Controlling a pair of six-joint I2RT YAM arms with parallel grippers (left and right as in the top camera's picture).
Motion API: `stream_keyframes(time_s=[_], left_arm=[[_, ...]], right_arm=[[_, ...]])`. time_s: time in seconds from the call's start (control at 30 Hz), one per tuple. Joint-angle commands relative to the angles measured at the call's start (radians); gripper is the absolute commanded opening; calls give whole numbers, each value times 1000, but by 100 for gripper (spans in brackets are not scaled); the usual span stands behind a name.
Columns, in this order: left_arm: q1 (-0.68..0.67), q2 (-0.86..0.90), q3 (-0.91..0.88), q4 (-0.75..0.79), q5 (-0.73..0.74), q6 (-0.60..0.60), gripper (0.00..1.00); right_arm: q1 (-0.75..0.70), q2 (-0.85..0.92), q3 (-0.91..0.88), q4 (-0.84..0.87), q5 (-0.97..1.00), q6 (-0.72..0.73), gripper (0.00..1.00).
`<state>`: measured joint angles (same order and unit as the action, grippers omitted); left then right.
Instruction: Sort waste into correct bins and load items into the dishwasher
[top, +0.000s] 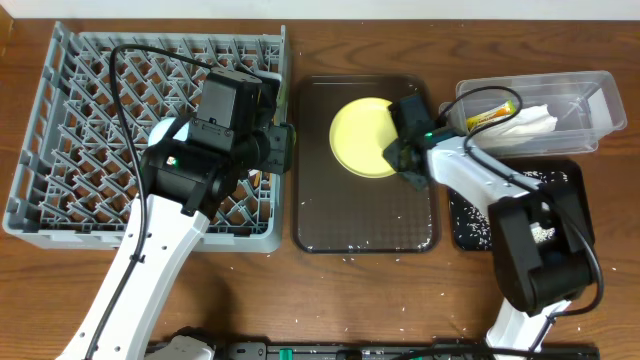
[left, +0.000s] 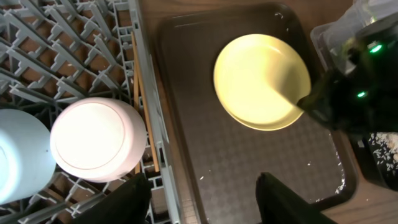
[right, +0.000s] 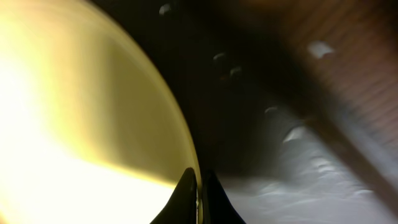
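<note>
My left gripper takes hold of the plate's free rim (top: 333, 141) next, away from my right gripper, to load it edge-first into the rack (top: 80, 120).
The pale-yellow plate (top: 360, 135) is over the dark brown serving tray (top: 365, 225), tilted. My right gripper (top: 397, 140) is shut on the plate's right rim; the right wrist view shows the rim (right: 155, 112) pinched between the fingertips (right: 199, 186). My left gripper (left: 202, 196) is open and empty, over the right edge of the grey dish rack (top: 80, 120). In the rack lie a white bowl (left: 96, 140), a light-blue bowl (left: 18, 155) and a wooden chopstick (left: 138, 93). The clear tub (top: 560, 105) holds the white napkin (top: 525, 125) and the wrapper (top: 490, 117). The black tray (top: 570, 180) holds rice scraps (top: 470, 225).
Rice grains are scattered on the brown serving tray (left: 249, 162) and on the wooden table (top: 380, 300) in front of it. The clear tub and black tray stand right of the serving tray. The right arm (left: 354, 87) reaches over the tray's right side.
</note>
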<state>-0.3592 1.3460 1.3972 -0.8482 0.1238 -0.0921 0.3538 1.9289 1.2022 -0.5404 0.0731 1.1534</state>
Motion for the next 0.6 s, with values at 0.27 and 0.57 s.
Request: stream_keyframes(time_s=[0.27, 0.57], left_arm=[[0, -9, 2, 59, 254, 0, 77], [0, -7, 2, 71, 366, 0, 77]], right_arm=[[-190, -294, -9, -11, -620, -927, 1], [-173, -451, -9, -43, -749, -1028, 1]])
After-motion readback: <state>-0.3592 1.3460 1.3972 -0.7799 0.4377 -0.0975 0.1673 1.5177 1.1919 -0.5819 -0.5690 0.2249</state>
